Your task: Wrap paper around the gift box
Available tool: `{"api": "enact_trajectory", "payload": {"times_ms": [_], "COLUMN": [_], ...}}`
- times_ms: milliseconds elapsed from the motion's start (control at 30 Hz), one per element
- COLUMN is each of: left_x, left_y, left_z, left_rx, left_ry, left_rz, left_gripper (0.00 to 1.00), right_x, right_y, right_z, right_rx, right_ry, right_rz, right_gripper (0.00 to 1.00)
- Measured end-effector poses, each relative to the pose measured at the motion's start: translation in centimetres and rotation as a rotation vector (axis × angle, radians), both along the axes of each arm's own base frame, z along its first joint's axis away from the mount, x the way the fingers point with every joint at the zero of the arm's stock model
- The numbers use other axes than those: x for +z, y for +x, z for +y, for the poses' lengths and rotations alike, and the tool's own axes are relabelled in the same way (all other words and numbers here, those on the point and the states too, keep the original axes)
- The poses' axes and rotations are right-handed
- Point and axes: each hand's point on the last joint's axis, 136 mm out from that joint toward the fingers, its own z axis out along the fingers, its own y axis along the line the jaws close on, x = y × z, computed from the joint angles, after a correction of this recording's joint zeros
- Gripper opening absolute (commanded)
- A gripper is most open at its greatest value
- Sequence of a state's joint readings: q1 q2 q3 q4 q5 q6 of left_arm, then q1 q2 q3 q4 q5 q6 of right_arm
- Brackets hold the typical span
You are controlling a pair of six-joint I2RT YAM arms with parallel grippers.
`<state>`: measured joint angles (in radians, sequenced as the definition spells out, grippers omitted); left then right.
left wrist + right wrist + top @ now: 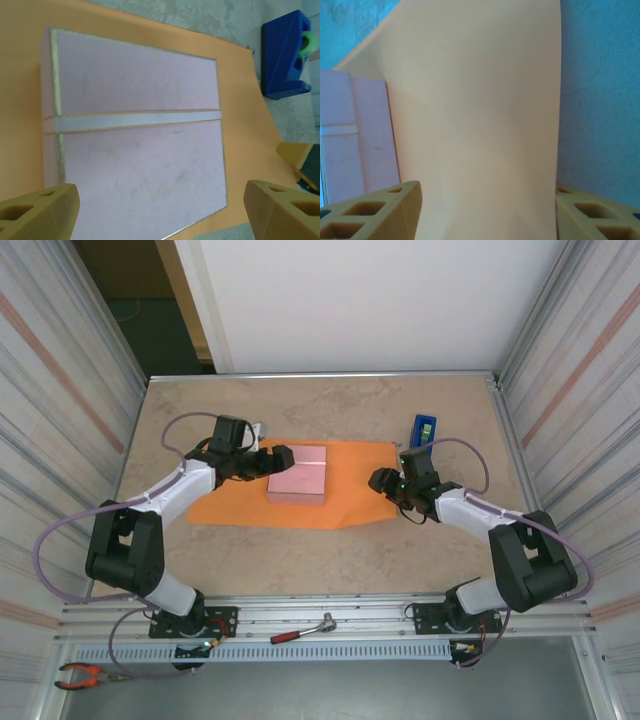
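Observation:
I will next use my right gripper to pinch the orange paper [230, 508] by its loose end edge [396, 477], away from the gift box, and so fold the paper over the box.
The pale pink gift box [300, 477] lies flat on the orange paper [230, 508], a little left of the sheet's middle. A pale ribbon line crosses the lid of the gift box [140, 150]. My left gripper [273, 462] is at the box's left side, open wide, and its fingers [40, 210] stand apart over the box's near edge. My right gripper [383, 481] is at the sheet's right end, open. The paper [480, 100] runs between its fingers [375, 212], and the gift box [345, 160] lies beyond at the left.
A blue tape dispenser [423, 429] stands on the beige table just past the paper's far right corner, also in the left wrist view [285, 60]. A red-handled ratchet [305, 630] and pliers [85, 675] lie on the rail by the arm bases. Metal walls close both sides.

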<state>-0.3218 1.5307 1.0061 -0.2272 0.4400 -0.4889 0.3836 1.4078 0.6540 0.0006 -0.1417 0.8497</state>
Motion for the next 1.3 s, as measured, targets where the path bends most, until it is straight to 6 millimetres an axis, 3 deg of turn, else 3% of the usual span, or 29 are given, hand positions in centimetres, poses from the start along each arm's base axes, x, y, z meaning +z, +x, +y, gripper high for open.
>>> {"api": "enact_trajectory", "payload": {"times_ms": [233, 433, 733, 833, 1033, 1300], "left_x": [1.2, 2.7, 5.6, 6.6, 7.5, 5.2], "left_y": [0.7, 1.2, 1.7, 1.6, 2.0, 2.6], "left_z": [-0.8, -1.8, -3.8, -4.6, -6.1, -7.4], "left_rx": [-0.035, -0.069, -0.126, -0.14, -0.16, -0.177], "left_ry": [-0.026, -0.068, -0.148, -0.163, -0.179, -0.161], "left_rz": [-0.022, -0.032, -0.043, -0.056, -0.06, -0.003], "left_gripper": [0.86, 0.85, 0.83, 0.83, 0.83, 0.82], "right_x": [0.5, 1.6, 8.0, 8.9, 8.2, 8.7], "right_y": [-1.2, -1.8, -0.7, -1.0, -2.1, -2.6], "right_z": [-0.2, 1.1, 10.5, 12.6, 14.3, 15.8], "right_rx": [0.013, 0.063, 0.321, 0.379, 0.432, 0.472], "right_ry": [0.014, 0.027, 0.084, 0.097, 0.104, 0.12], "right_rz": [-0.005, -0.007, -0.114, -0.132, -0.108, -0.114], "right_gripper": [0.37, 0.01, 0.0, 0.0, 0.0, 0.0]}}
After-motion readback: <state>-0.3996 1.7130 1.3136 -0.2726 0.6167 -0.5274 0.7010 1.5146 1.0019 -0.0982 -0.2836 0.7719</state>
